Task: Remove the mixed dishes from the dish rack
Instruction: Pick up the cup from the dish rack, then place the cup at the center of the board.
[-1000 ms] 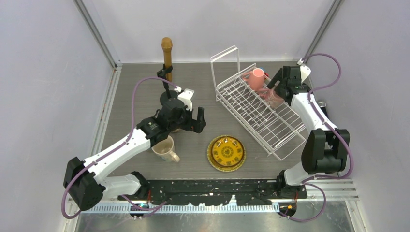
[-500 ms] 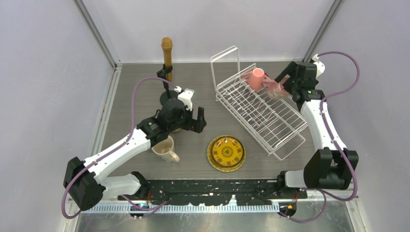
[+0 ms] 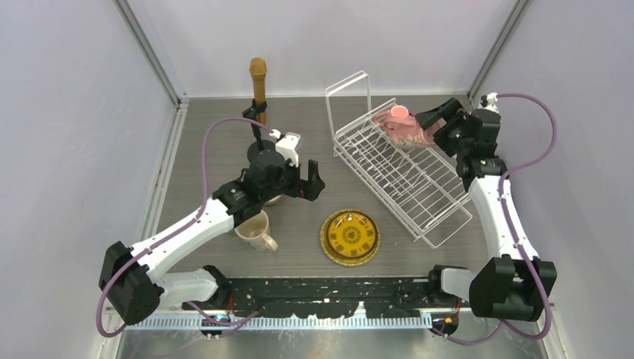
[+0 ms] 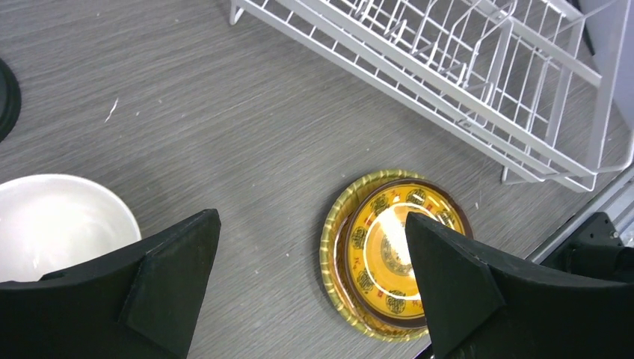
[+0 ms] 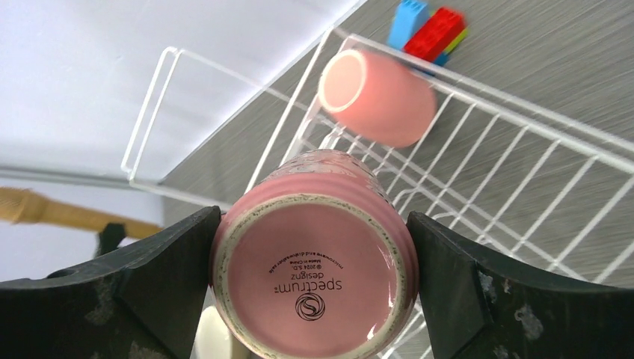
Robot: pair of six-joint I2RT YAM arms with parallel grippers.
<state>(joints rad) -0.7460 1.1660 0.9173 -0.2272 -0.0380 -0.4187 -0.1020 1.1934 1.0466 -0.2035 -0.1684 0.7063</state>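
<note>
The left gripper reaches the pink patterned mug (image 3: 406, 132) next and grabs it by its rim. The mug's base stays free to be set on the tabletop.
The white wire dish rack (image 3: 419, 187) lies diagonally at the back right. My right gripper (image 3: 423, 129) is shut on a pink mug (image 3: 406, 132) with white drawings and holds it tipped over the rack's far end. In the right wrist view the mug's base (image 5: 314, 280) fills the gap of that gripper (image 5: 314, 247). A smaller plain pink cup (image 5: 377, 97) lies in the rack (image 5: 523, 172) beyond it. My left gripper (image 3: 307, 183) is open and empty above the table. A yellow-orange patterned plate (image 3: 350, 237) and a cream mug (image 3: 254, 230) sit on the table.
A brown microphone (image 3: 258, 78) on a black stand is at the back left. Coloured toy bricks (image 5: 432, 31) lie behind the rack. In the left wrist view my open gripper (image 4: 310, 277) has the plate (image 4: 374, 254) and the rack (image 4: 448, 75) below it, and a white bowl (image 4: 60, 224) at left.
My right gripper has lifted the pink mug out of the rack and swung it up and back, tipping it. My left gripper has drifted slightly to the right.
</note>
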